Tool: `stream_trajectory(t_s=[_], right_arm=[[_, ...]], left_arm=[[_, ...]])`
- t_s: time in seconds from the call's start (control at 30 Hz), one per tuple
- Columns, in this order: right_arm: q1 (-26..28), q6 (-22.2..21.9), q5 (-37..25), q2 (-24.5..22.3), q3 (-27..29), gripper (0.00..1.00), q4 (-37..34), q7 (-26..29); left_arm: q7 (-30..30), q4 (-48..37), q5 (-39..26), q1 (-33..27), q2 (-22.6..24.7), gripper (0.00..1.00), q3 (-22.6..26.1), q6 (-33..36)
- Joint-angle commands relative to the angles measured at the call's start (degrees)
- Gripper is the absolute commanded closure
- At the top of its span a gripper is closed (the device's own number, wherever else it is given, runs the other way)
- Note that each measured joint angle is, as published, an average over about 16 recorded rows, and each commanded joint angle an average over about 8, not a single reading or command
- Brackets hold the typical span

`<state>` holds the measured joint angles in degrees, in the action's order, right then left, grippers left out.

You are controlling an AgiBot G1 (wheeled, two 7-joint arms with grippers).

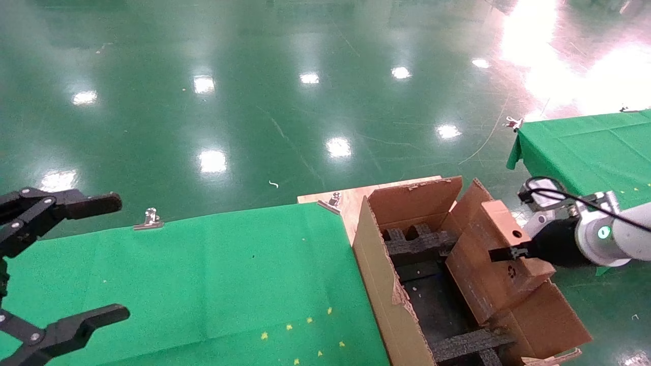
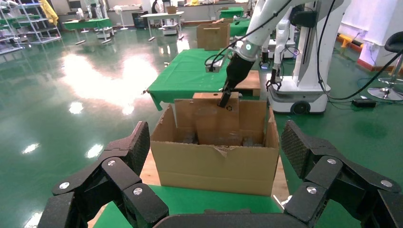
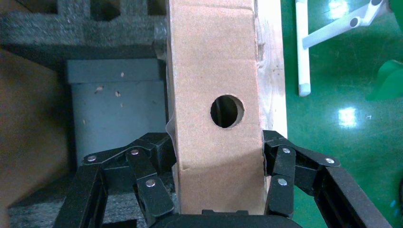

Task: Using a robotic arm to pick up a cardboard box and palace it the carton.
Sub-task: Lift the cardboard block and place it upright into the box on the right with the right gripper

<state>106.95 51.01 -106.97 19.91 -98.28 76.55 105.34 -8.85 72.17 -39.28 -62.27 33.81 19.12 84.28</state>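
Note:
My right gripper should lower the box deeper before it lets go, because the cardboard box's lower edge only reaches the dark insert's top.
The white robotic arm [image 1: 620, 231] reaches in from the right. Its right gripper [image 1: 508, 252] is shut on the small brown cardboard box [image 1: 501, 254], which has a round hole [image 3: 227, 111] and a recycling mark. The box is tilted on edge, its lower part inside the large carton [image 1: 386, 284] between the flaps, above black foam inserts [image 1: 417, 244]. In the right wrist view the fingers [image 3: 280, 171] clamp both sides of the box [image 3: 216, 71]. The left wrist view shows the carton [image 2: 214, 161] and box [image 2: 216, 121] ahead. My left gripper [image 1: 61, 264] is open and empty at the far left.
A green cloth [image 1: 203, 284] covers the table left of the carton, held by metal clips [image 1: 148, 219]. A wooden board [image 1: 351, 201] lies under the carton. A second green table [image 1: 585, 147] stands at the right. A shiny green floor lies beyond.

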Motion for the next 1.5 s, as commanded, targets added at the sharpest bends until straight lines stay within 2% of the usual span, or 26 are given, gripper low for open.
stream_trajectory(t_s=[0.03,0.33,0.57,0.87,1.2,1.23,1.27,1.43,1.5], right_arm=[[-1.03,-1.09,-0.44,0.35,-0.42,1.00,-0.08,0.76],[-6.51,-7.77,-0.75,3.07,-2.23,1.00,-3.91,0.39],[-9.86,-10.89,1.35,6.13,-3.05,1.00,-8.95,-1.49],[-13.40,-13.18,5.21,10.17,-3.62,1.00,-15.65,-6.17],[-15.88,-12.89,11.10,13.67,-3.25,0.99,-22.10,-13.20],[-16.07,-12.78,11.62,13.92,-3.20,0.94,-22.60,-13.81],[-16.24,-12.66,12.10,14.14,-3.14,0.84,-23.05,-14.33],[-16.73,-12.38,13.38,14.74,-2.98,0.21,-24.25,-15.47],[-16.80,-12.31,13.57,14.82,-2.95,0.02,-24.37,-15.56]], left_arm=[[0.00,0.00,0.00,0.00,0.00,0.00,0.00,0.00],[0.00,0.00,0.01,0.00,0.00,0.00,0.01,0.00],[0.01,0.00,0.01,0.00,-0.01,0.00,0.01,-0.01],[0.01,0.00,0.01,0.00,-0.01,0.00,0.02,-0.01],[0.01,0.00,0.02,-0.01,-0.01,0.00,0.03,-0.01],[0.01,0.00,0.02,0.00,-0.01,0.00,0.03,-0.01],[0.02,0.00,0.02,0.00,-0.01,0.00,0.03,-0.02],[0.02,-0.02,0.03,0.01,-0.02,0.00,0.03,-0.03],[0.02,-0.02,0.03,0.01,-0.02,0.00,0.03,-0.03]])
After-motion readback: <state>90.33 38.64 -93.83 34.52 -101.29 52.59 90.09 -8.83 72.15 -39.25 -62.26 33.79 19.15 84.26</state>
